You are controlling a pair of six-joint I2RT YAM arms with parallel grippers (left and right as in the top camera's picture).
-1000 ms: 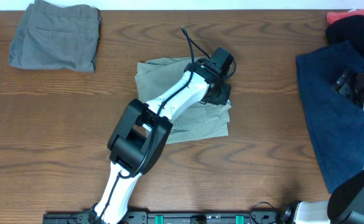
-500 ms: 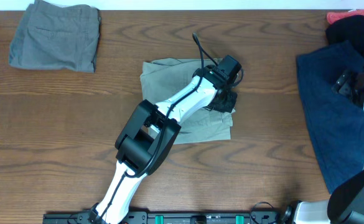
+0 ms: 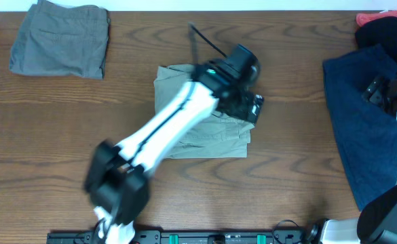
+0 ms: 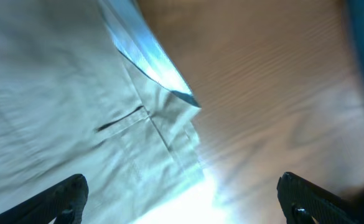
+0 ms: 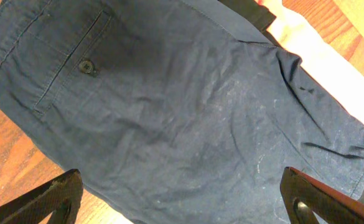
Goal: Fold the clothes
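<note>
I need to lay the folded khaki shorts onto the grey pair, still folded, so my left gripper should next grab the khaki shorts by their edge facing the grey pair.
A folded beige-khaki pair of shorts [image 3: 208, 139] lies mid-table. My left gripper [image 3: 251, 106] hovers over its right edge, open and empty. In the left wrist view the khaki cloth [image 4: 76, 112] fills the left side, with bare wood to the right, and the left gripper [image 4: 182, 202] stands wide with nothing between the fingers. My right gripper [image 3: 383, 89] hangs over the navy shorts [image 3: 354, 122] at the table's right. In the right wrist view the right gripper [image 5: 182, 205] is open above the navy cloth [image 5: 182, 112], clear of its buttoned pocket [image 5: 87, 65].
A folded grey pair [image 3: 61, 39] lies at the far left corner. Black cloth [image 3: 383, 32] and red cloth [image 3: 378, 16] sit at the far right corner behind the navy pair. Bare wood surrounds the khaki pair.
My left gripper has opened and let go of the khaki shorts, which now lie flat. The left arm's elbow has swung left. The right arm has not moved.
</note>
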